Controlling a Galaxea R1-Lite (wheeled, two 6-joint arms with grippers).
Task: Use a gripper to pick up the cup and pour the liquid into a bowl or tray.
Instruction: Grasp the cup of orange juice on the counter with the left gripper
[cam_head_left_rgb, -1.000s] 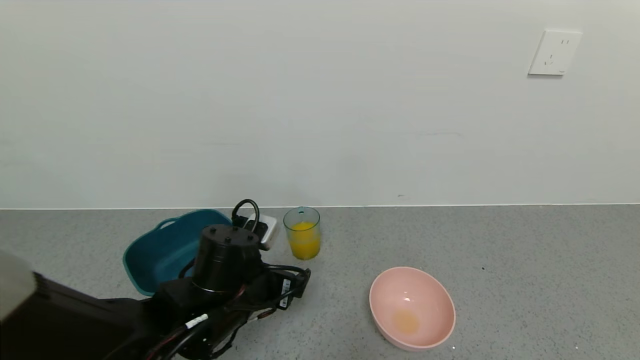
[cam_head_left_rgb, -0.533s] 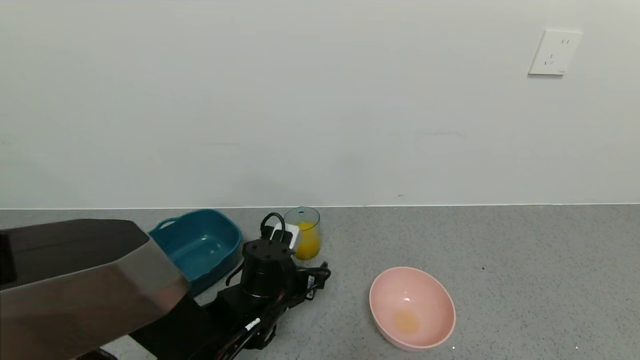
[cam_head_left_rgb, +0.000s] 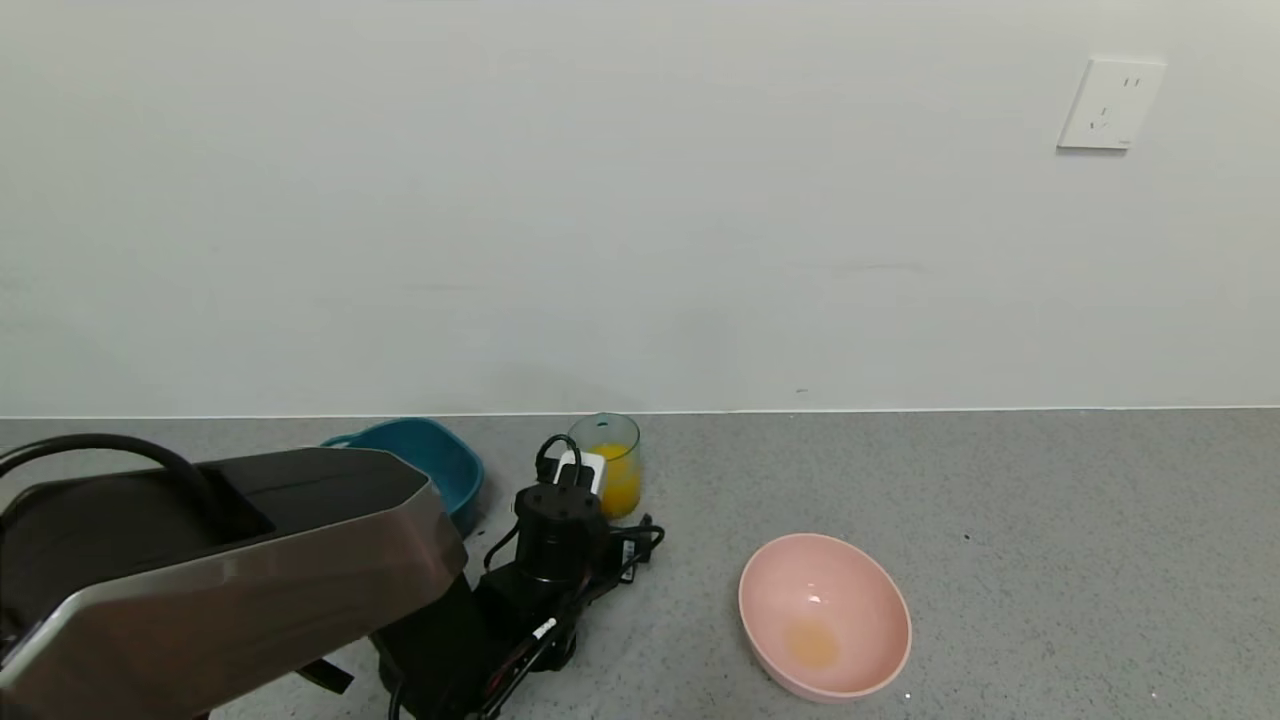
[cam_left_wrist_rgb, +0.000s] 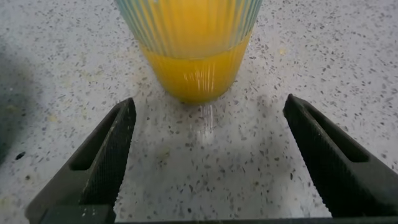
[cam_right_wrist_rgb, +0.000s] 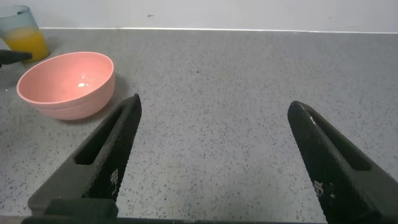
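My left gripper is to grab the cup next, around the middle of its body (cam_head_left_rgb: 623, 473), and keep it upright, because orange liquid (cam_head_left_rgb: 624, 488) fills the cup about halfway.
The cup (cam_head_left_rgb: 612, 462) stands upright near the wall, about half full of orange liquid (cam_head_left_rgb: 624, 488). My left gripper (cam_left_wrist_rgb: 209, 104) is open, low over the counter, with the cup (cam_left_wrist_rgb: 193, 37) just ahead of its fingertips and centred between them, not touching. In the head view its black wrist (cam_head_left_rgb: 557, 515) and white module hide the cup's lower left side. The pink bowl (cam_head_left_rgb: 825, 615) sits to the right, nearer me, with a small orange film at its bottom. My right gripper (cam_right_wrist_rgb: 216, 102) is open and empty over bare counter, right of the bowl (cam_right_wrist_rgb: 65, 84).
A dark teal tub (cam_head_left_rgb: 435, 468) stands left of the cup, partly hidden by my left arm's grey link (cam_head_left_rgb: 230, 570). The wall runs close behind the cup and carries a socket (cam_head_left_rgb: 1108, 103). The grey speckled counter (cam_head_left_rgb: 1050, 560) stretches to the right.
My left arm has reached forward and to the right, bringing its wrist up in front of the cup. Its grey link now covers most of the teal tub. Cup and bowl have not moved.
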